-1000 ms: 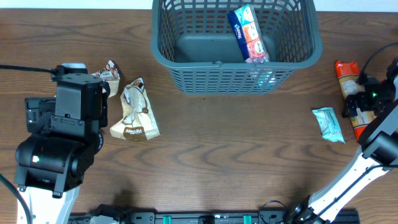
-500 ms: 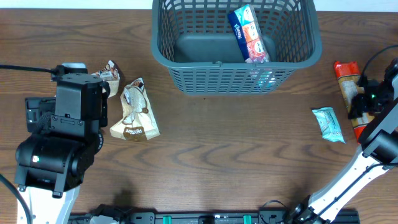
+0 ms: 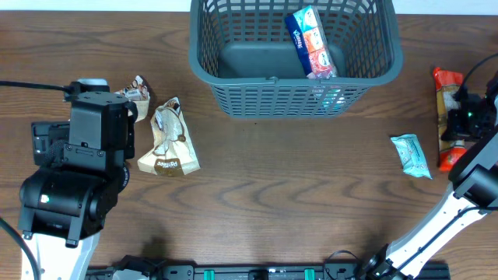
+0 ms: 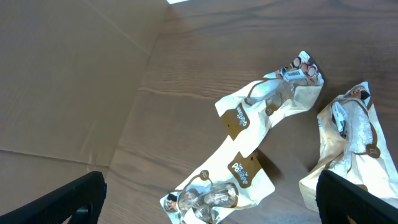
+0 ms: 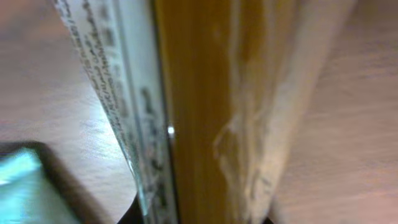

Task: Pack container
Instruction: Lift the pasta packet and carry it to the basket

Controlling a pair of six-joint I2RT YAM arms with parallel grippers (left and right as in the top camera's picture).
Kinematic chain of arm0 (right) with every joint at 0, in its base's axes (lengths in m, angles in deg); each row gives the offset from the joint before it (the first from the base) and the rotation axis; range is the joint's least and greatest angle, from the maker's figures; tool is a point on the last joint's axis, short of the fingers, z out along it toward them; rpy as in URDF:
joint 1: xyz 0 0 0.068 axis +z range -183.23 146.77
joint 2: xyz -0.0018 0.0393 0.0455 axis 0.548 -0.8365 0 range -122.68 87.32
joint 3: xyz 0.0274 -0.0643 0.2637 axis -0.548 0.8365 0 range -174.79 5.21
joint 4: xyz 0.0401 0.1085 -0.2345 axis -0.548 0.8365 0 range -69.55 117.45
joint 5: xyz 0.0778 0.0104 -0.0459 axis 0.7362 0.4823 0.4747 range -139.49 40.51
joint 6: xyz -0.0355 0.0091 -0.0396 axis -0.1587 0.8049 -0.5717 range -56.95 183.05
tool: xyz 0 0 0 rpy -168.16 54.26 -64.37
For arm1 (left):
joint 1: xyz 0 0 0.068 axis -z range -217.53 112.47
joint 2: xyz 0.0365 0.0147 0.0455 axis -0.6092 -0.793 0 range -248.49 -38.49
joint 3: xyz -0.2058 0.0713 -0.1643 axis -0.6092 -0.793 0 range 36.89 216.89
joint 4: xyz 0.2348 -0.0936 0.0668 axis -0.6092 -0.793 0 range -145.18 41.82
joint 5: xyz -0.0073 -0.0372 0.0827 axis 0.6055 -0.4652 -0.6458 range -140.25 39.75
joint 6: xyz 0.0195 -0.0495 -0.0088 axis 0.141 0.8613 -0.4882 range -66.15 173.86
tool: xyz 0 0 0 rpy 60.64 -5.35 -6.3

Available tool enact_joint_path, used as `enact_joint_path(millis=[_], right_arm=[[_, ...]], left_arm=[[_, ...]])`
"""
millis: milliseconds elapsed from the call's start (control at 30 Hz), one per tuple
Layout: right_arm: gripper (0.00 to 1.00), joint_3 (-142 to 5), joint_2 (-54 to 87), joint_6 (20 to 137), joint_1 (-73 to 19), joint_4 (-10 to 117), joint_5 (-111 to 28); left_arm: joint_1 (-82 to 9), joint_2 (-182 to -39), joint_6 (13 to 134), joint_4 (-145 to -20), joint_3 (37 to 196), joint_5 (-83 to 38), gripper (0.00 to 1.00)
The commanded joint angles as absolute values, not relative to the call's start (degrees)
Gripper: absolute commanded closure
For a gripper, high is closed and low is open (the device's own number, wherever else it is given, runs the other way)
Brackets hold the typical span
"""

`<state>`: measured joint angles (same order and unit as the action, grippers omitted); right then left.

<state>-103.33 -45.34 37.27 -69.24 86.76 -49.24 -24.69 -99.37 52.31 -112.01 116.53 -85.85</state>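
The fingers of my right gripper are closed around the long orange pasta packet (image 3: 446, 89) (image 5: 205, 106). The packet would come up off the wood if I lifted my right gripper now.
The container (image 3: 296, 97), a dark grey slotted basket, stands at the back centre with a blue and orange packet (image 3: 311, 40) leaning inside. At the far right my right gripper (image 3: 459, 124) is shut on a long orange snack packet (image 3: 446, 89). That packet (image 5: 205, 112) fills the right wrist view between the jaws of the right gripper (image 5: 205, 218). My left gripper (image 4: 211, 205) hangs open above white and brown snack packets (image 4: 261, 118), touching none of them. In the overhead view the left arm (image 3: 85, 148) sits beside those packets (image 3: 170, 140).
A teal packet (image 3: 410, 155) lies on the wood left of the right gripper, and it shows as a teal corner (image 5: 18, 180) in the right wrist view. Another white and brown packet (image 3: 136, 92) pokes out by the left arm. The table's right edge is close to the orange packet.
My right gripper has closed on the orange packet, and the packet's far end has swung to the right. The left arm has not moved.
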Motion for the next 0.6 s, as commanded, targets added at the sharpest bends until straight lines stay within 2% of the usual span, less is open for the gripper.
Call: enact_joint_path(millis=[0, 133, 367, 567], right_arm=[[0.99, -108.59, -46.74, 41.66, -66.96, 87.81, -35.05], [0.99, -121.05, -45.58, 41.86, -65.3, 94.3, -28.6], [0.99, -145.47, -41.93, 44.74, -61.33, 102.19, -26.53], [0.98, -156.63, -36.25, 45.49, -58.88, 103.59, -25.52]], left_arm=[[-25.04, -99.48, 52.58, -111.95, 117.38, -86.74, 0.01], [-25.04, -99.48, 52.58, -111.95, 117.38, -86.74, 0.01], [-25.04, -99.48, 52.6, -111.97, 117.38, -86.74, 0.01], [-25.04, -99.48, 52.6, -111.99, 117.38, -86.74, 0.01]])
